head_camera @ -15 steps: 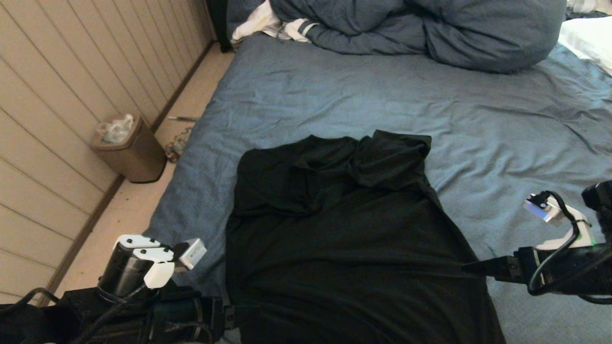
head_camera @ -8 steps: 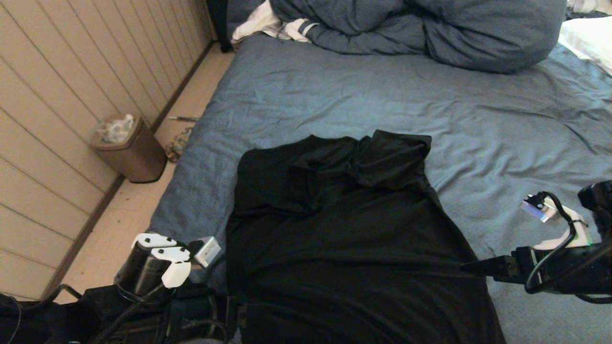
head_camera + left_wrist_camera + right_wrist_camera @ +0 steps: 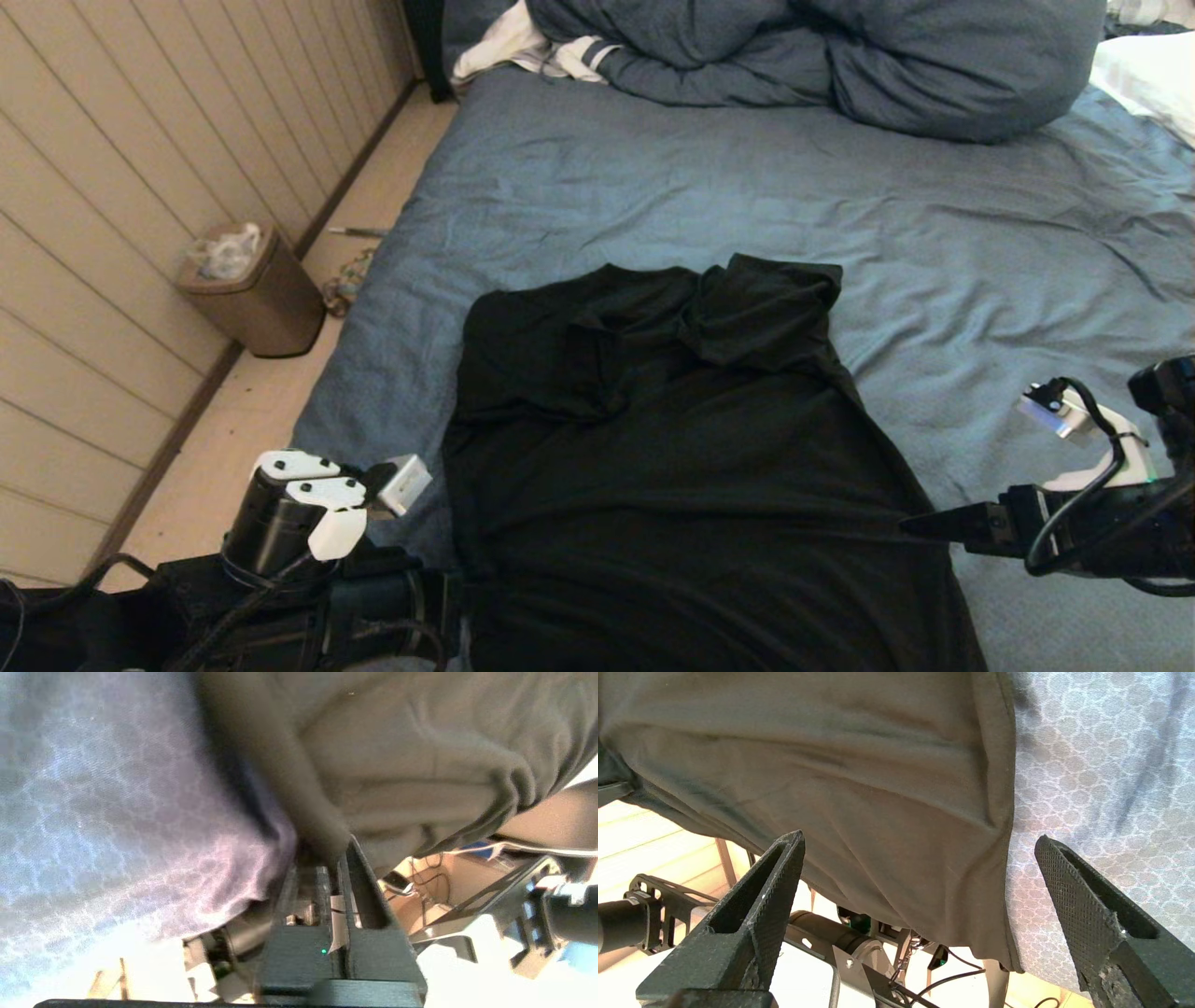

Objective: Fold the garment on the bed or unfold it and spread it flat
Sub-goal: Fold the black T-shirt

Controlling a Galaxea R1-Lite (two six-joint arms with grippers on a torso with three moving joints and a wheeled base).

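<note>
My right gripper moves farther over the garment next before closing on it, since the fingers only just reach its side edge from the sheet.
The garment, a black T-shirt plain side up, lies rumpled on the near part of the bed, its far end bunched in folds. My left gripper is at the shirt's near left edge. In the left wrist view its fingers are pressed together with the garment's edge pinched at their tips. My right gripper is at the shirt's near right edge. In the right wrist view it stands wide open, straddling the garment's hem and the sheet.
A bulky blue-grey duvet fills the bed's far end, with a white striped cloth at its left and a white pillow at the far right. A brown bin stands on the floor by the panelled wall, left of the bed.
My left gripper has slid a little right to the shirt's left edge and closed on it. The right arm has hardly moved and stays open.
</note>
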